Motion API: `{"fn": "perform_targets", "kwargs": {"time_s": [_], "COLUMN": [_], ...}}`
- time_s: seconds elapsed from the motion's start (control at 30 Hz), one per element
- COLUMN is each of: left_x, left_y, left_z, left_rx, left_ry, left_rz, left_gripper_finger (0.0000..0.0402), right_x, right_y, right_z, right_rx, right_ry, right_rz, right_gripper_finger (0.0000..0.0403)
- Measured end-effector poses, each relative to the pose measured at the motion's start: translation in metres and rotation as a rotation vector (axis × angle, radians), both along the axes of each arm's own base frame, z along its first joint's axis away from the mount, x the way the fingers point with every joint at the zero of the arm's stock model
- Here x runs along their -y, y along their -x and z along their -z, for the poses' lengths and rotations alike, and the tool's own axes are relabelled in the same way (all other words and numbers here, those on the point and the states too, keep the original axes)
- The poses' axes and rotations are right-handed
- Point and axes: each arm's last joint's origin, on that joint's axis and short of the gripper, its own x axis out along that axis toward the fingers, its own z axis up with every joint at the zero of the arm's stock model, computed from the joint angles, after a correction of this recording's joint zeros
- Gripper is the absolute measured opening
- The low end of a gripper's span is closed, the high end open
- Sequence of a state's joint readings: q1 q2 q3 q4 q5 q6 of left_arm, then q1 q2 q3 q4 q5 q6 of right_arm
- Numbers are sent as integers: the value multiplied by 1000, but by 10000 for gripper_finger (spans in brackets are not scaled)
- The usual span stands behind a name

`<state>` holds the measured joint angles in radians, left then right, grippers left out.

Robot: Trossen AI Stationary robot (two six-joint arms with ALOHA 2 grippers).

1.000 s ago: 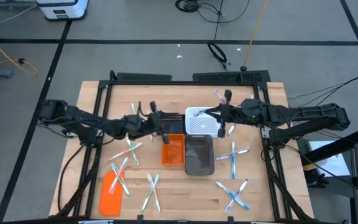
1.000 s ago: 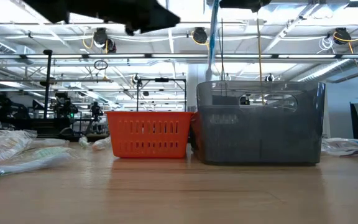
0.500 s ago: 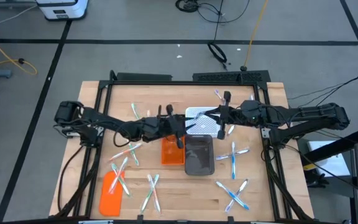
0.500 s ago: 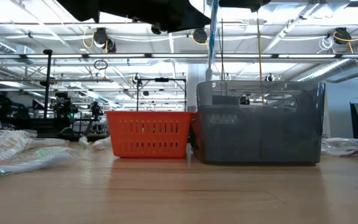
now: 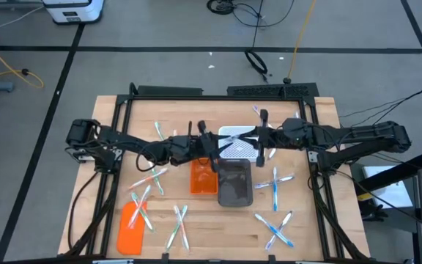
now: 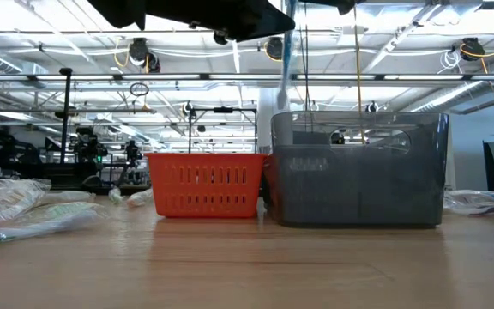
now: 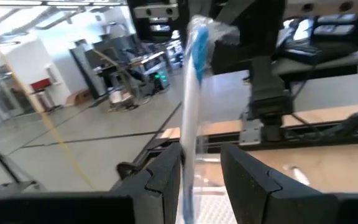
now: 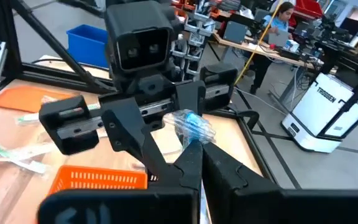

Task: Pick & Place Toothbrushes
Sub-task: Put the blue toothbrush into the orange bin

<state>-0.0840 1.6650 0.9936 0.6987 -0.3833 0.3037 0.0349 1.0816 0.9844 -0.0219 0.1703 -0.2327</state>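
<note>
The toothbrush needs to go into the orange bin. My left gripper should grab it next by its handle (image 7: 192, 93) just below the blue handle end.
My right gripper (image 5: 258, 139) reaches in from the table's right and is shut on a wrapped toothbrush (image 6: 286, 60) with a blue handle end. The toothbrush stands upright in the air over the white perforated piece. My left gripper (image 5: 215, 147), coming from the left, is open. Its fingers (image 7: 166, 177) stand on either side of that toothbrush's handle (image 7: 190, 130). Several more toothbrushes (image 5: 146, 192) lie crossed in small heaps on the wooden table (image 5: 108, 110). My right gripper (image 8: 197, 152) pinches the toothbrush between its two fingers just below the blue handle end (image 8: 191, 127), which sticks out past the fingertips. The fingers come level from the table's right, across the handle. The toothbrush is lifted clear, its head hanging straight down. My left gripper: whether a finger touches the handle cannot be told.
An orange bin (image 5: 204, 177) and a grey bin (image 5: 234, 183) sit side by side at mid-table, with a white perforated piece (image 5: 238, 143) behind them. A flat orange lid (image 5: 130, 226) lies near the front left. More toothbrushes (image 5: 275, 182) lie to the right.
My left arm has reached toward the table's right, from over the orange bin to the held toothbrush, and its open fingers now stand around the handle. My right gripper and the toothbrush have shifted slightly toward the left.
</note>
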Motion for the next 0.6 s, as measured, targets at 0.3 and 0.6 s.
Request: {"fn": "perform_targets", "kwargs": {"time_s": [0.3,0.6], "left_x": [-5,-11], "left_y": [-1,-1], "left_z": [-1,0], "left_rx": [20,24], "left_ry": [47,99], "left_rz": [57,85], "left_gripper_finger": [118,103], "right_x": [-1,-1], "right_y": [-5,-8], "right_z": [3,6], "right_rx": [-8,-16], "right_ry": [4,11], "right_rz": [-17,-19], "right_gripper_finger": [0,0]}}
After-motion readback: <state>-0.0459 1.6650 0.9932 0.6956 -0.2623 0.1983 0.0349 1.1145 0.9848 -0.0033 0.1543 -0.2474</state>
